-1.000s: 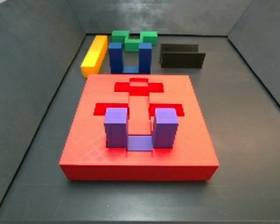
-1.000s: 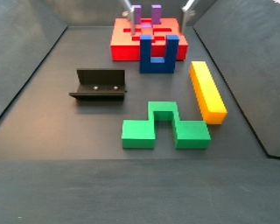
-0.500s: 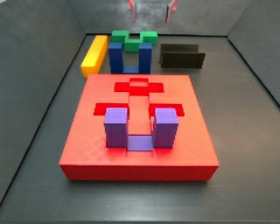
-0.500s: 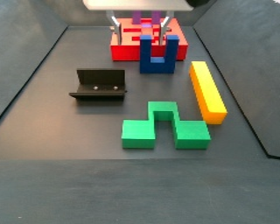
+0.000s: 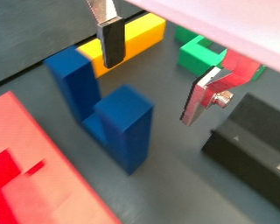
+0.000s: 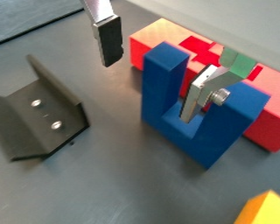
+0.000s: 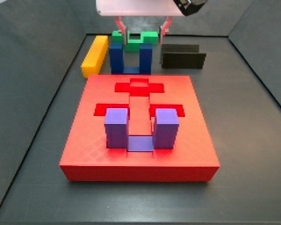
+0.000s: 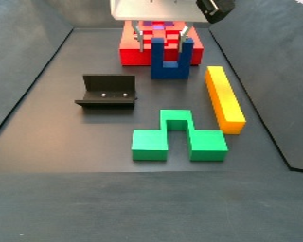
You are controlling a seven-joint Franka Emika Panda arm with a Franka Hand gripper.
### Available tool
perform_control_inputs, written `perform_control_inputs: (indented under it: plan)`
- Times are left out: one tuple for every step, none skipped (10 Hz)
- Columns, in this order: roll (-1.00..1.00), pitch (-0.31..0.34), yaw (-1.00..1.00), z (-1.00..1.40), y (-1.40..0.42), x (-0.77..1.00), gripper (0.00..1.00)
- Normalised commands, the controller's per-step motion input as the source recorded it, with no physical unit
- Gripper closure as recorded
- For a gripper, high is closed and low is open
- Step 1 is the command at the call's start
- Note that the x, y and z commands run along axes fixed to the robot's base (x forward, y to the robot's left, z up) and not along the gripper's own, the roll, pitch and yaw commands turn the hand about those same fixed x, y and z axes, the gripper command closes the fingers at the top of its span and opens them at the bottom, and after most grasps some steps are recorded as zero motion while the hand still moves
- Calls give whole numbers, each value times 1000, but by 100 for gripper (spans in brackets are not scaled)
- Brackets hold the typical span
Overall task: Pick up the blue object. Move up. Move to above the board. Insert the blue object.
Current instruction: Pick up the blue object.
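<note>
My gripper grabs the blue object by one upright peg [image 7: 146,58] next, to insert it into the red board.
The blue object [image 7: 131,58] stands upright on the dark floor just beyond the red board [image 7: 140,149], prongs up; it also shows in the other side view [image 8: 169,59] and in both wrist views [image 5: 108,109] [image 6: 184,114]. My gripper [image 7: 142,32] hangs open and empty just above it, and it also shows in a side view [image 8: 161,34]. In a wrist view the fingers [image 6: 108,39] stand apart over the block with one prong near the gap between them; the gripper [image 6: 154,70] holds nothing. In the other wrist view the gripper [image 5: 157,74] is open too. A purple U-shaped block [image 7: 142,128] sits in the board.
A green block [image 8: 177,136], a yellow bar [image 8: 223,97] and the dark fixture [image 8: 107,92] lie on the floor. In a side view the yellow bar [image 7: 96,54], green block [image 7: 138,39] and fixture [image 7: 183,58] crowd round the blue object. Grey walls enclose the floor.
My gripper has come down from the top edge of both side views to just above the blue object, still open. No block has moved.
</note>
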Motion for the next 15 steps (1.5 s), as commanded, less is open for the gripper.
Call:
perform_control_inputs:
  plan:
    - [34,0,0,0,-374,169,0]
    - [33,0,0,0,-337,126,0]
    - [54,0,0,-57,-300,31,0]
    - [124,0,0,-254,-200,0,0]
    - [7,0,0,-329,0,0,0]
    - [-23,0,3,-349,103,0,0]
    - [-1,0,9,-297,0,3,0]
    - [0,0,0,-191,0,0,0]
    - [11,0,0,-26,-6,-14,0]
    - [69,0,0,0,-97,0,0]
    - [253,17,-14,0,-237,157,0]
    - [277,50,-14,0,-200,289,0]
    - [221,49,-17,0,-154,243,0]
    - [131,31,0,-26,0,74,0]
    - [41,53,0,-9,134,97,0]
